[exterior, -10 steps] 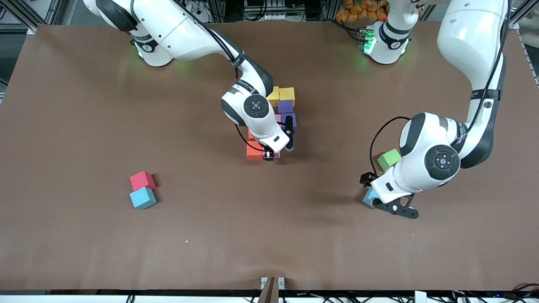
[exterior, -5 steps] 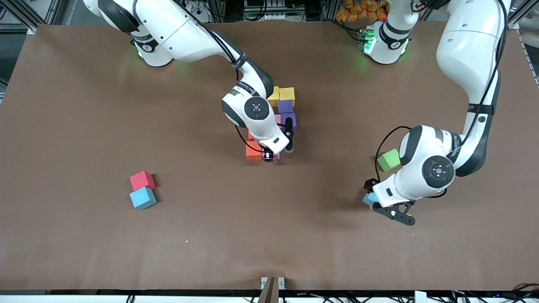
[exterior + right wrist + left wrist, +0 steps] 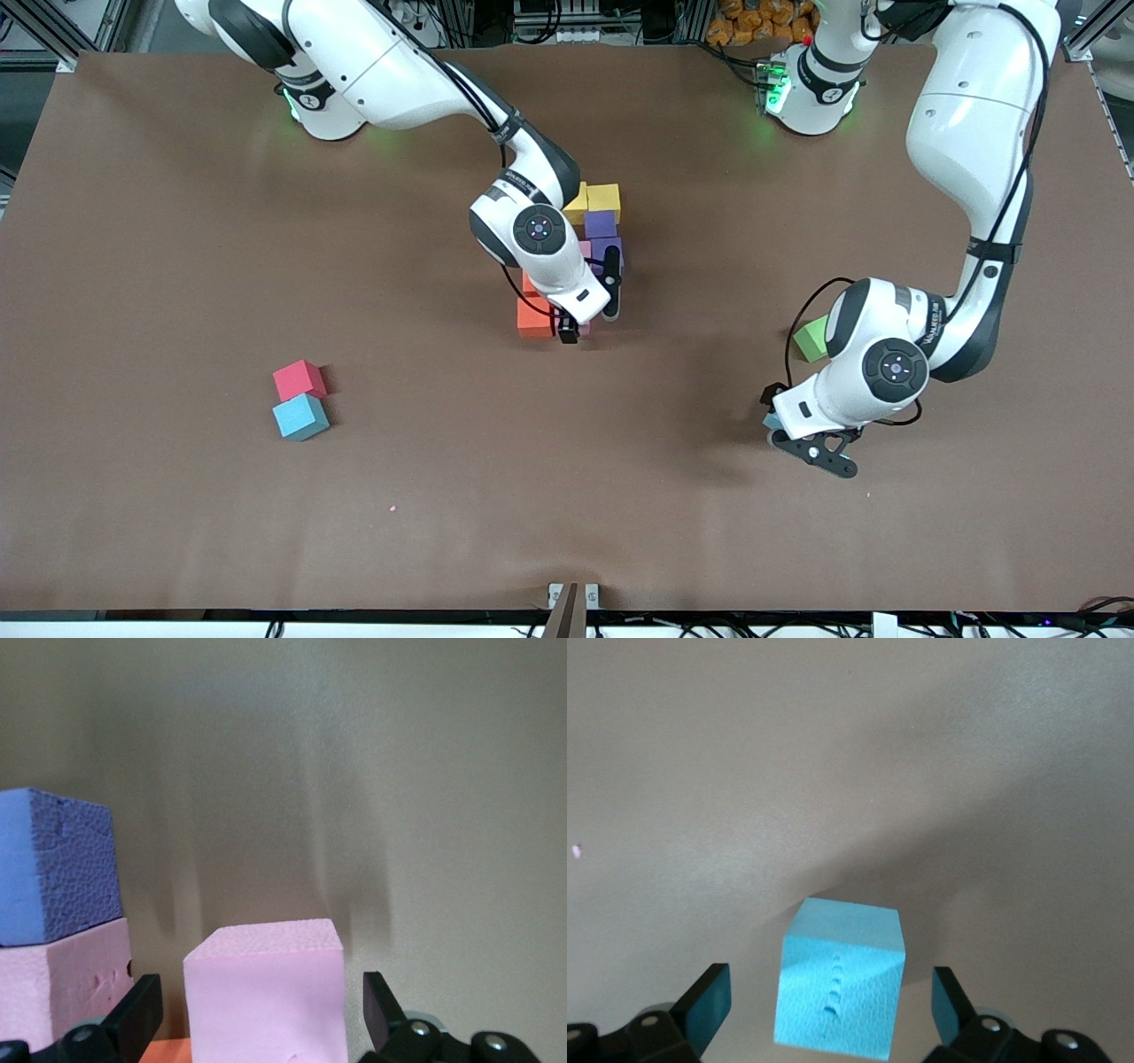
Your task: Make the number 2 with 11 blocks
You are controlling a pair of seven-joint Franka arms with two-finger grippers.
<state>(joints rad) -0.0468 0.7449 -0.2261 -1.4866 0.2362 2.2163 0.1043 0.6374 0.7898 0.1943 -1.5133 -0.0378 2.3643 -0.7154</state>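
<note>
My left gripper's fingers are around the light blue cube but above the cube's top. My left gripper comes down first, as it is too early to close.
The blocks of the partly built number 2 sit mid-table: yellow cubes (image 3: 604, 199), purple cubes (image 3: 602, 225), an orange cube (image 3: 534, 316) and pink ones mostly hidden under the right arm. My right gripper (image 3: 589, 310) is open and straddles a pink cube (image 3: 266, 992), with a gap on each side. That cube stands beside another pink cube (image 3: 62, 983) and a purple cube (image 3: 53, 859). My left gripper (image 3: 800, 427) is open around a light blue cube (image 3: 840, 983) without touching it, near the left arm's end. A red cube (image 3: 299, 379) and another light blue cube (image 3: 300, 416) lie toward the right arm's end.
A green cube (image 3: 809, 340) sits next to the left arm's wrist, farther from the front camera than the light blue cube there. Bare brown table (image 3: 549, 478) spreads between the cluster and the front edge.
The right gripper's fingers have opened off the pink cube, which stays in place. The left arm has swung and brought its open gripper down around the light blue cube.
</note>
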